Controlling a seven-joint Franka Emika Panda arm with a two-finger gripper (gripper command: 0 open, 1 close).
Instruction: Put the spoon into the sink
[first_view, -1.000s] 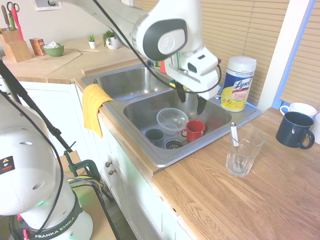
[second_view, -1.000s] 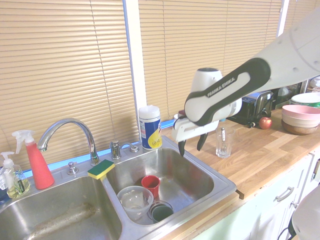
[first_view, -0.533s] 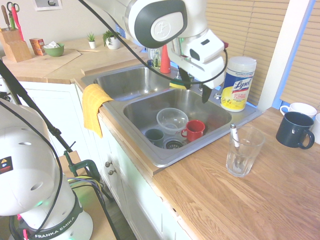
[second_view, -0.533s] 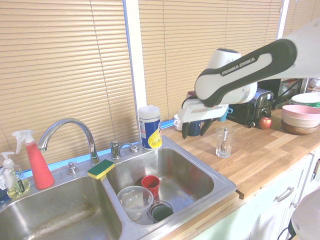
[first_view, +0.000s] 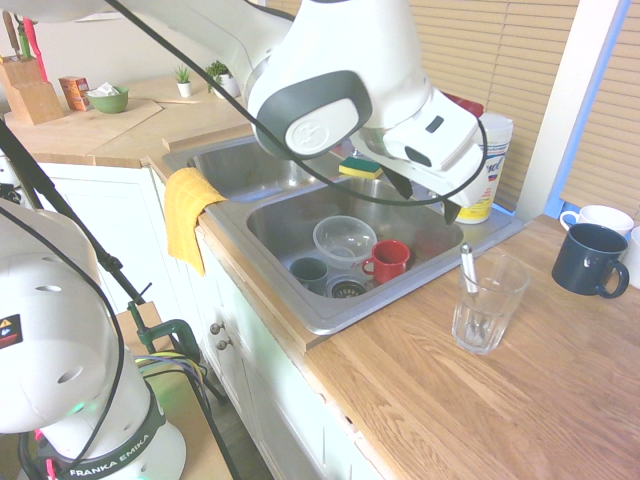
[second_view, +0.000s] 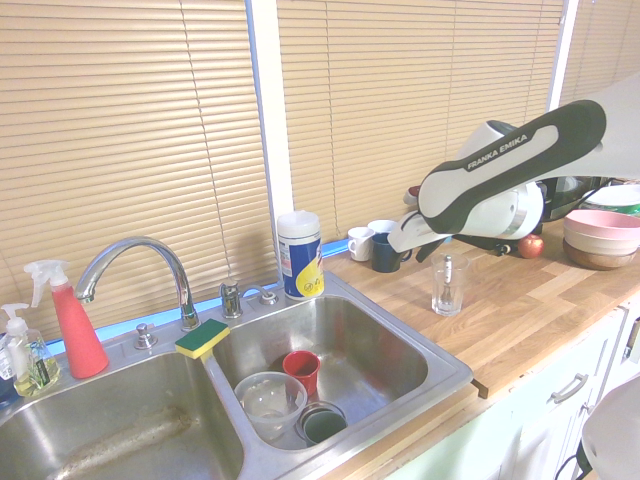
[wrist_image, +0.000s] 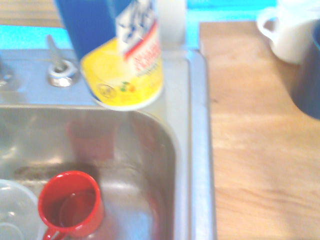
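My gripper reaches the spoon and grabs the top of its handle (second_view: 448, 260), poking above the tumbler's rim, next, since the clear tumbler's side (second_view: 437, 292) surrounds the spoon lower down.
The spoon (first_view: 468, 266) stands upright in a clear tumbler (first_view: 487, 302) on the wooden counter, just right of the sink (first_view: 330, 308); its pale handle pokes above the rim. From the other side the spoon (second_view: 447, 270) shows inside the tumbler (second_view: 449, 288), past the sink's (second_view: 440, 368) right rim. My gripper (first_view: 424, 198) hangs open and holds nothing, above the sink's right edge, a short way up and to the left of the tumbler. In the second exterior view my gripper (second_view: 418, 244) sits just left of the tumbler's top.
The right basin holds a red cup (first_view: 386, 260), a clear bowl (first_view: 344, 240) and a dark cup (first_view: 309, 271). A wipes canister (wrist_image: 127, 55) stands at the sink's back corner. A dark mug (first_view: 588, 260) and a white mug (first_view: 600, 217) sit beyond the tumbler. A yellow cloth (first_view: 187, 210) drapes the sink's front.
My arm has swung from over the right basin up and across toward the counter, and the open gripper has ended closer to the tumbler. The spoon and tumbler have not moved.
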